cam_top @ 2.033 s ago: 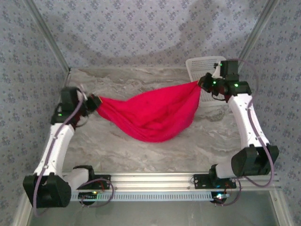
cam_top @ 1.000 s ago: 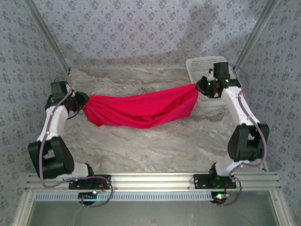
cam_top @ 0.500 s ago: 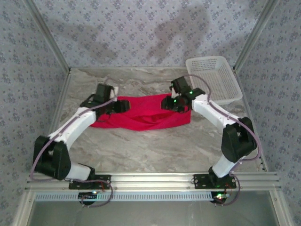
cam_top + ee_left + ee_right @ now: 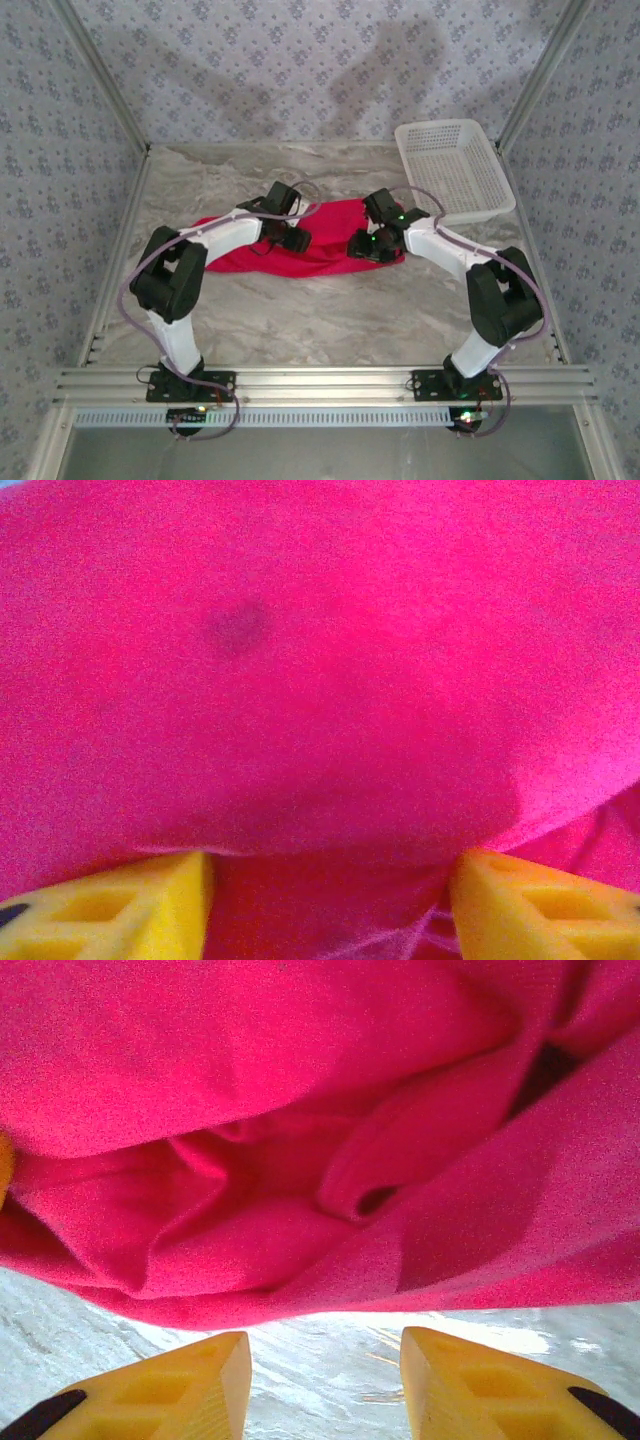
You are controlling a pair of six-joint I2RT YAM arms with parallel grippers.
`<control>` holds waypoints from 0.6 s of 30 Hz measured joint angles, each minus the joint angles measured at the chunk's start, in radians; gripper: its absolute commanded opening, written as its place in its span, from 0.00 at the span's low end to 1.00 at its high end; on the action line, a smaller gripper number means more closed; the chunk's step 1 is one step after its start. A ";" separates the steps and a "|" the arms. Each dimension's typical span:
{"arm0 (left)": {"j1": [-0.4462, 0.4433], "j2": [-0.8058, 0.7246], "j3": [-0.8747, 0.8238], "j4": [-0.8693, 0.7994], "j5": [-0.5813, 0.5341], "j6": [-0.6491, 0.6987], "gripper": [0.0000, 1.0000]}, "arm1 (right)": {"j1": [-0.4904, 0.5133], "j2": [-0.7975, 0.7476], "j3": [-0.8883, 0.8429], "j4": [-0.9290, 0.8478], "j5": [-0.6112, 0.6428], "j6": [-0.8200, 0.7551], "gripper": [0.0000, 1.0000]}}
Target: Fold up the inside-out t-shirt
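Observation:
My left gripper's fingers are sunk against the t-shirt's bulging fold (image 4: 332,856) with red cloth (image 4: 320,680) between them, so it is now time to close on the fold.
The inside-out t-shirt (image 4: 330,228) is plain bright red and lies bunched in a long, low heap across the middle of the marble table (image 4: 330,310). My left gripper (image 4: 292,238) sits over the heap's middle. In the left wrist view, my left gripper (image 4: 330,868) stands open with its yellow fingers (image 4: 150,895) wide apart and loose red cloth (image 4: 320,680) between and over them. My right gripper (image 4: 362,247) is at the heap's near right edge. My right gripper (image 4: 325,1342) is open in its wrist view, with bare marble between its fingertips and the shirt's folds (image 4: 300,1140) just ahead.
A white lattice basket (image 4: 430,126) stands at the back right corner of the table, apart from the shirt. Patterned walls close in the back and sides. Bare marble lies in front of the shirt, up to the metal rail (image 4: 320,382) by the arm bases.
The shirt was stretched in the air between both grippers; it has come down onto the table in a heap. Both arms swung inward toward its middle and their jaws have opened off the cloth.

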 measured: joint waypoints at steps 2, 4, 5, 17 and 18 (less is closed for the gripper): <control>0.003 0.024 0.032 -0.021 -0.018 0.020 0.10 | 0.019 0.017 0.006 0.015 -0.008 0.005 0.54; 0.008 0.029 0.061 -0.045 -0.027 0.024 0.00 | 0.032 0.047 0.016 0.029 -0.015 0.011 0.56; 0.011 0.029 0.083 -0.066 -0.031 0.030 0.00 | 0.035 0.069 0.029 0.032 -0.017 0.011 0.56; 0.040 -0.142 0.231 -0.203 0.100 -0.038 0.00 | -0.023 0.294 0.219 0.081 -0.003 0.056 0.00; 0.044 -0.171 0.231 -0.208 0.125 -0.047 0.00 | -0.035 0.286 0.212 0.081 0.003 0.056 0.00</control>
